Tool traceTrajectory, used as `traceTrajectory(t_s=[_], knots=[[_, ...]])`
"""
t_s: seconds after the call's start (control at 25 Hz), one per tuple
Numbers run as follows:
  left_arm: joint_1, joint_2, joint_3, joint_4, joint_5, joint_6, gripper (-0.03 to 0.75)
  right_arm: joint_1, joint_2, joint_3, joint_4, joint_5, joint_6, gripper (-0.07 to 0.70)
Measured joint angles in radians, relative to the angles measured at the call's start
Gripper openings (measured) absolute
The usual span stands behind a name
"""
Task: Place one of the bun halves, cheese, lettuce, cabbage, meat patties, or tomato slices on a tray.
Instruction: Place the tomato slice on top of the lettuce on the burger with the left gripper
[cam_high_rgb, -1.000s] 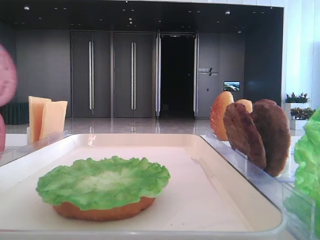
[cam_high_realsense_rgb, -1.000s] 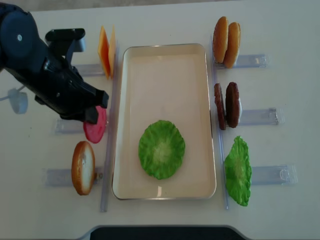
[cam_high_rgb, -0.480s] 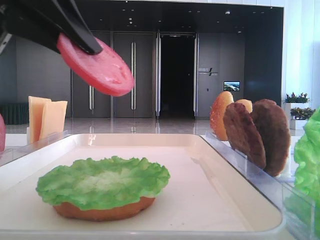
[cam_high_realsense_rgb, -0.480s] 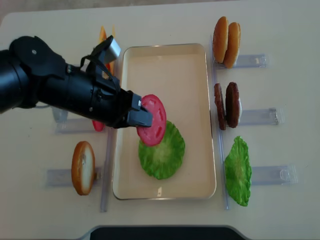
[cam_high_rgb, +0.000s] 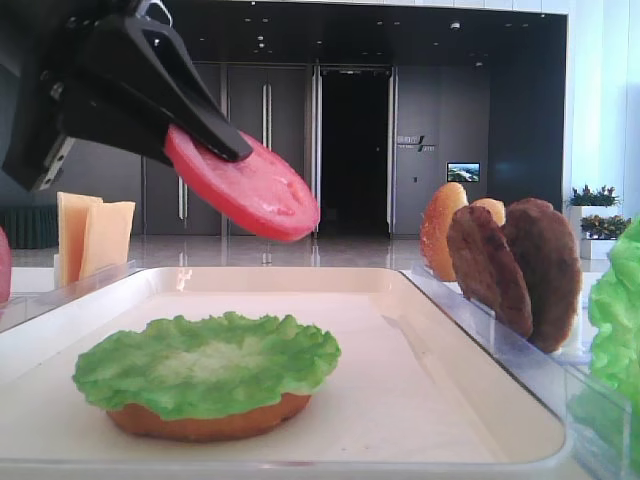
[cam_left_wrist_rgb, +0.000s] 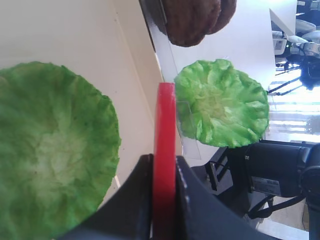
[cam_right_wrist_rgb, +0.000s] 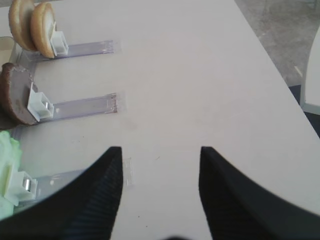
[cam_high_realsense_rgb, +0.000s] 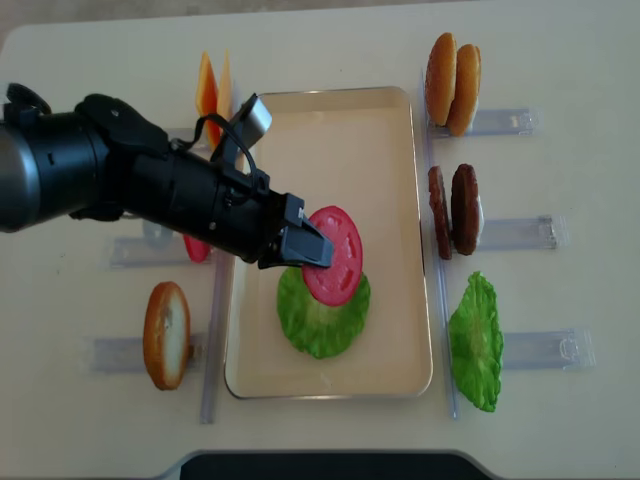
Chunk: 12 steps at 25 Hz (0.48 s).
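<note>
The red tomato slice hangs tilted above the lettuce leaf, so next it goes down onto the leaf in my left gripper before the release.
My left gripper is shut on the edge of a red tomato slice and holds it in the air, tilted, over the cream-white tray. Under it on the tray lies a green lettuce leaf on top of a bun half. The left wrist view shows the slice edge-on between both fingers, just right of the leaf. From the low view the slice hangs well above the lettuce. My right gripper is open over bare table, holding nothing.
Clear racks flank the tray. On the left stand cheese slices, another tomato slice half hidden by my arm, and a bun half. On the right stand two bun halves, two patties and a lettuce leaf.
My left gripper has carried the tomato slice rightward from the left rack to above the lettuce on the tray. The right gripper's earlier state is not shown.
</note>
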Motion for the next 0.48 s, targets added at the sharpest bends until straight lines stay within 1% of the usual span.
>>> traceTrajectory(t_s=[0.2,0.48], knots=[[0.0,0.009,0.0,0.009,-0.008,0.001,0.057,0.0,0.0,0.0,0.0,0.0,0.0,0.366],[0.0,0.009,0.0,0.073,-0.026,0.001,0.057,0.0,0.0,0.0,0.0,0.0,0.0,0.366]])
